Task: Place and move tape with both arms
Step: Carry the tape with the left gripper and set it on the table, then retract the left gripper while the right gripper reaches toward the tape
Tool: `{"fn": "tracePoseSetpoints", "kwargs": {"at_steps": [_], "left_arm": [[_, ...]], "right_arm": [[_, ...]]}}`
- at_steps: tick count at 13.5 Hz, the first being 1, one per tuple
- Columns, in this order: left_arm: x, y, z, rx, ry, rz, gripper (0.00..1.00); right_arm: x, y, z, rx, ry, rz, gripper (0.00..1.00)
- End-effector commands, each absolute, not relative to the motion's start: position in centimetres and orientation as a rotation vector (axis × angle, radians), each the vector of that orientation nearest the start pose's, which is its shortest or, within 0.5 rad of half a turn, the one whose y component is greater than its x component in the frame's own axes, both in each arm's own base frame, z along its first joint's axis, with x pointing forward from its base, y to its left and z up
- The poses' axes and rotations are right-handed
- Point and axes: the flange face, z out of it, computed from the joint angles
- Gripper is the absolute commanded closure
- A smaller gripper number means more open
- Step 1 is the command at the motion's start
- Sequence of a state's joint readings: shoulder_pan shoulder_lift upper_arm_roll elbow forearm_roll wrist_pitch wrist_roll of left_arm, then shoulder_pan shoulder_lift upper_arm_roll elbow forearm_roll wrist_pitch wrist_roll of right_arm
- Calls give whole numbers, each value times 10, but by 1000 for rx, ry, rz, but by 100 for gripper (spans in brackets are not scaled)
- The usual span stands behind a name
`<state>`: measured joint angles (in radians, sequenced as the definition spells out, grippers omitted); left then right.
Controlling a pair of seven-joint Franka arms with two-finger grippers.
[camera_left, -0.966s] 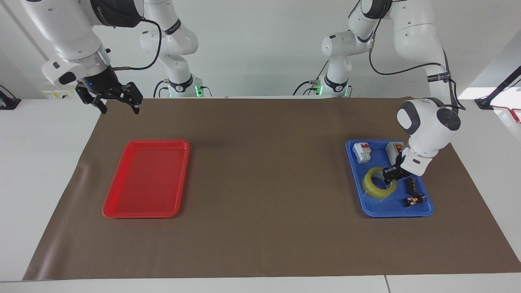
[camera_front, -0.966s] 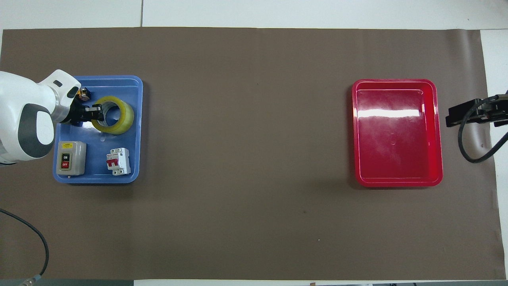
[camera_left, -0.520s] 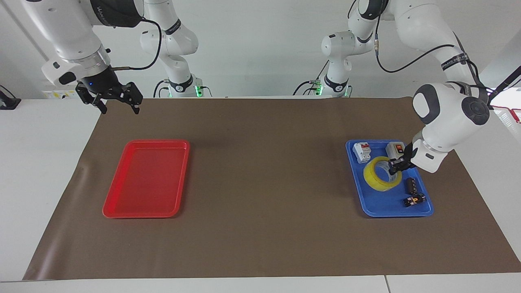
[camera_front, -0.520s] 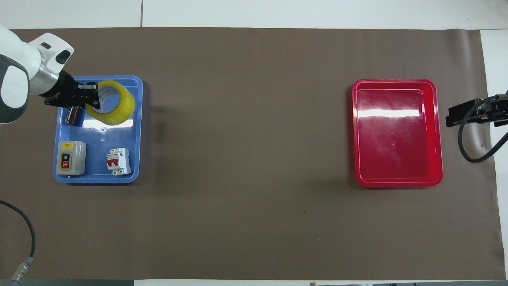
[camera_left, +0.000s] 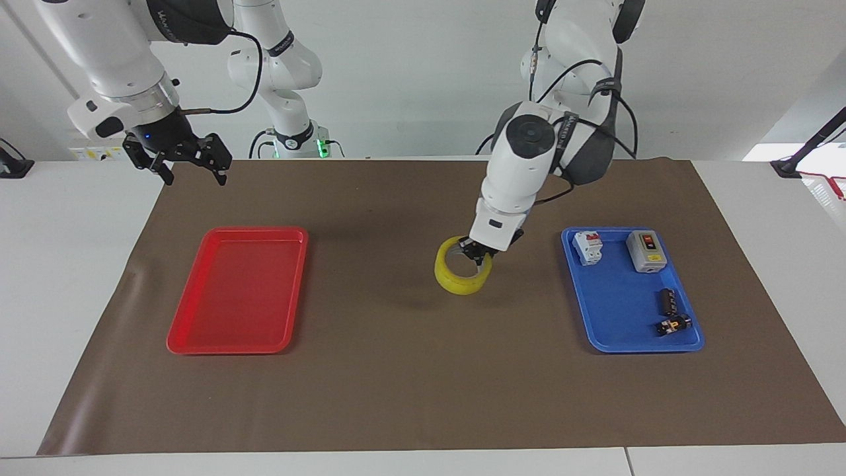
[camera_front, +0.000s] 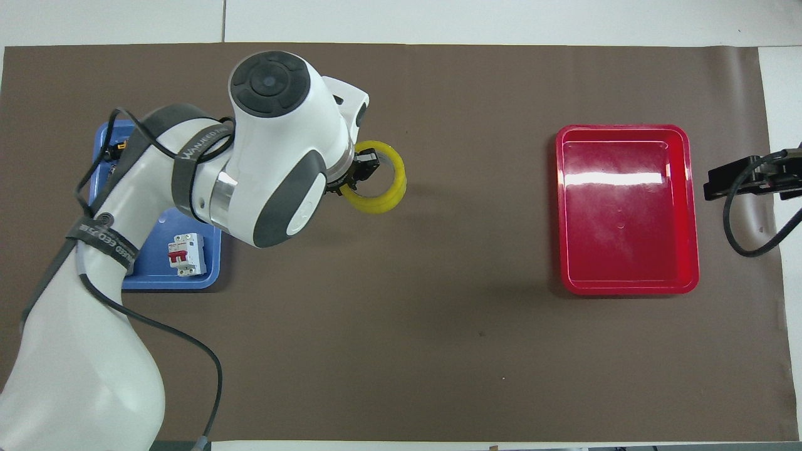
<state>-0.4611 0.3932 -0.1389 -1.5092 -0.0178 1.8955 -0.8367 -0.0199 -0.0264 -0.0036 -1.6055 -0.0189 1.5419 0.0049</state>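
Observation:
My left gripper keeps holding the tape for now, since the yellow tape [camera_front: 383, 195] hangs tilted above the brown mat in the overhead view. I should lower the tape about 12 cm first, then let go of it.
The yellow tape [camera_left: 461, 278] is in my left gripper [camera_left: 477, 255], which is shut on the part of its rim nearest the blue tray. The roll is tilted, well above the brown mat near its middle, between the two trays. In the overhead view the tape [camera_front: 383, 195] sticks out from under the left arm's wrist, with the left gripper [camera_front: 363, 173] at its rim. My right gripper [camera_left: 196, 177] is open and empty, held above the mat's edge at the right arm's end, beside the red tray [camera_left: 254, 230]. It waits there.
The blue tray [camera_left: 615, 327] at the left arm's end holds a white breaker [camera_left: 587, 247], a grey switch box [camera_left: 645, 251] and two small black parts [camera_left: 667, 301]. The red tray [camera_front: 626, 129] holds nothing. The bases of my two arms [camera_left: 294, 135] stand at the table's robot end.
My left arm has lifted the tape out of the blue tray and carried it to the mat's middle, toward the red tray. The right arm has not moved.

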Motion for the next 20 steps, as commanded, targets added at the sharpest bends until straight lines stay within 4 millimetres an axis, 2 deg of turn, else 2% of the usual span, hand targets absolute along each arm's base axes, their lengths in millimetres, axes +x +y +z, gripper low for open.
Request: {"fn": "tracePoseSetpoints", "kwargs": {"at_steps": [1, 3, 5, 7, 8, 9, 11, 12, 13, 14, 15, 16, 18, 20], "left_arm": [[566, -391, 390, -3152, -441, 78, 100], [570, -395, 360, -3150, -451, 85, 100], [557, -399, 338, -3154, -468, 74, 100], [551, -401, 331, -3152, -462, 77, 100], [552, -401, 334, -3150, -464, 78, 47], [554, -400, 337, -3147, -467, 80, 0], [568, -390, 364, -3141, -496, 77, 0], [581, -363, 396, -3133, -545, 39, 0], [583, -338, 435, -3138, -587, 0, 0], [587, -307, 463, -3131, -603, -7, 0], [587, -276, 493, -3139, -540, -16, 0], [588, -237, 515, -3130, -459, 22, 0], [577, -154, 562, -3131, -268, 85, 0], [560, -96, 595, -3136, -118, 135, 0]], "right_arm": [[539, -18, 619, -3142, 80, 43, 0], [539, -17, 619, -3140, 79, 46, 0], [538, -17, 620, -3142, 80, 43, 0], [538, -17, 620, -3140, 80, 43, 0], [538, -17, 620, -3140, 80, 43, 0], [538, -17, 620, -3140, 80, 43, 0], [538, -17, 620, -3140, 80, 43, 0], [538, -17, 620, -3140, 80, 43, 0], [538, -17, 620, -3140, 80, 43, 0], [538, -17, 619, -3140, 80, 43, 0], [538, -17, 618, -3134, 67, 46, 0], [537, -10, 617, -3113, 62, 64, 0], [544, 13, 612, -3110, 1, 44, 0], [575, 54, 583, -3095, -50, 69, 0]]}}
